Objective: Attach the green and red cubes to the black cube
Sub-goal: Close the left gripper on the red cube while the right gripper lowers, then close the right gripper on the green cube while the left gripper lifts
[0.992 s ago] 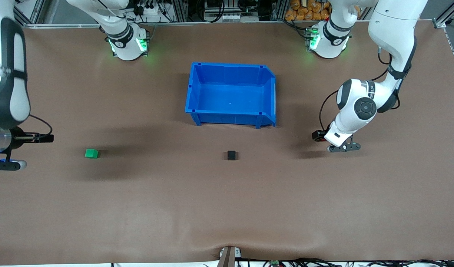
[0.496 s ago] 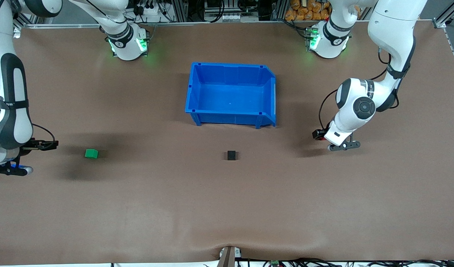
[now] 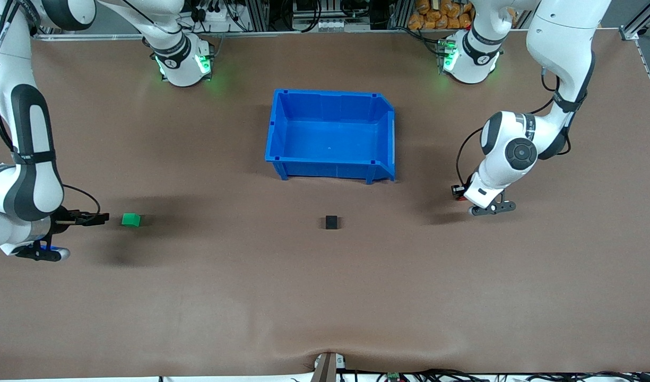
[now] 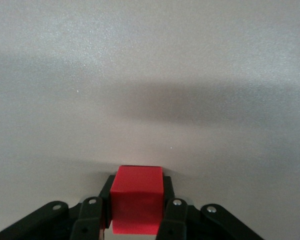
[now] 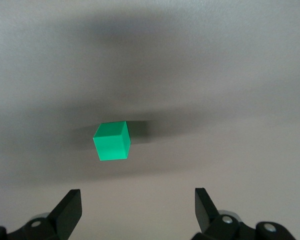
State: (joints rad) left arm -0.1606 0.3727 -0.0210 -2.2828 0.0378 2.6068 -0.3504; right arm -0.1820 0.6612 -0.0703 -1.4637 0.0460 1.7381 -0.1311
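The green cube (image 3: pixel 130 219) needs to be attached to the black cube, so my right gripper will grab it by two opposite sides next.
The green cube (image 3: pixel 130 219) lies on the table toward the right arm's end; it also shows in the right wrist view (image 5: pixel 112 141). My right gripper (image 3: pixel 94 217) is open and empty, low over the table just beside the green cube, apart from it. The black cube (image 3: pixel 331 222) lies mid-table, nearer the front camera than the blue bin. My left gripper (image 3: pixel 458 192) is shut on the red cube (image 4: pixel 136 206), low over the table toward the left arm's end. In the front view only a sliver of the red cube (image 3: pixel 461 198) shows.
An empty blue bin (image 3: pixel 282 132) stands mid-table, farther from the front camera than the black cube. A small fixture (image 3: pixel 327 366) sits at the table's front edge.
My right arm has swung in toward the green cube, its gripper now close beside it. My left gripper with the red cube has shifted slightly.
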